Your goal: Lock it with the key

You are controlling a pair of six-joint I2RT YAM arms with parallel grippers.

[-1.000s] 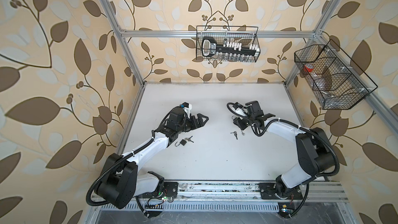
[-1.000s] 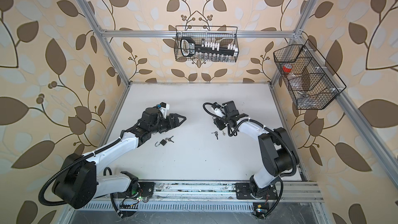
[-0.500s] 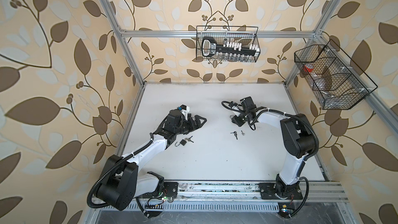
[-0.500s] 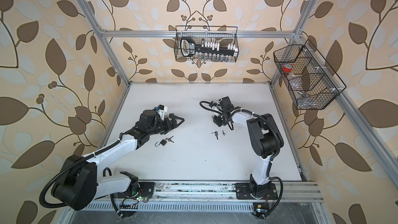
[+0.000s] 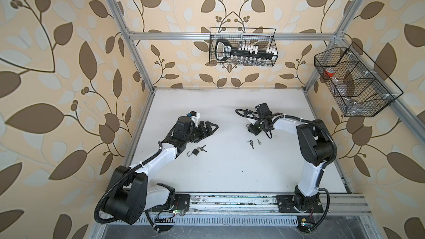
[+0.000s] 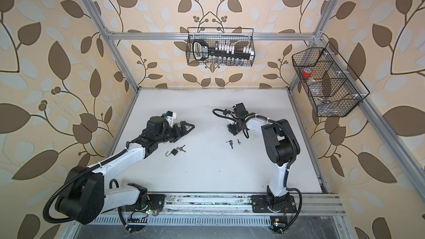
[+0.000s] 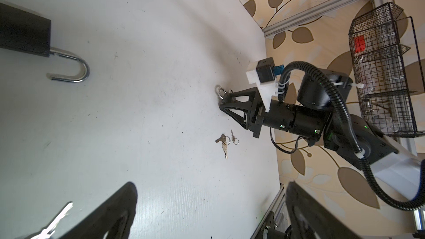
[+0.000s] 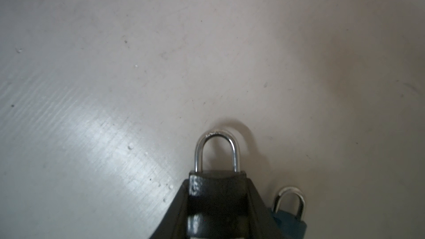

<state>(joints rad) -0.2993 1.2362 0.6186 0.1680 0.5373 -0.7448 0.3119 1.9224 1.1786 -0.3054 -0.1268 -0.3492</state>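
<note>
My right gripper should open now, as the shadow of the second black padlock's shackle is close on the tabletop, and that padlock would rest beside the blue padlock [image 8: 291,221].
A black padlock [image 5: 195,152] lies on the white table [image 5: 230,175] with its shackle swung open and a key [image 5: 202,149] at its keyhole end. It also shows in a top view as the padlock [image 6: 174,151] and in the left wrist view as the padlock [image 7: 23,33]. My left gripper [image 5: 212,127] hovers open just behind it, and its fingers [image 7: 110,214] hold nothing. My right gripper [image 5: 251,129] is shut on a second black padlock [image 8: 216,177], whose shackle points ahead with both legs in the body. A blue padlock [image 8: 291,221] lies beside it.
Loose keys on rings [image 5: 250,143] and a single key [image 5: 259,142] lie on the table in front of the right gripper. A wire basket [image 5: 242,47] hangs on the back wall. Another wire basket [image 5: 356,83] hangs on the right wall.
The right arm has moved its elbow inward and forward, away from the right side, while its gripper stayed low over the table with the padlock. The left arm has hardly moved.
</note>
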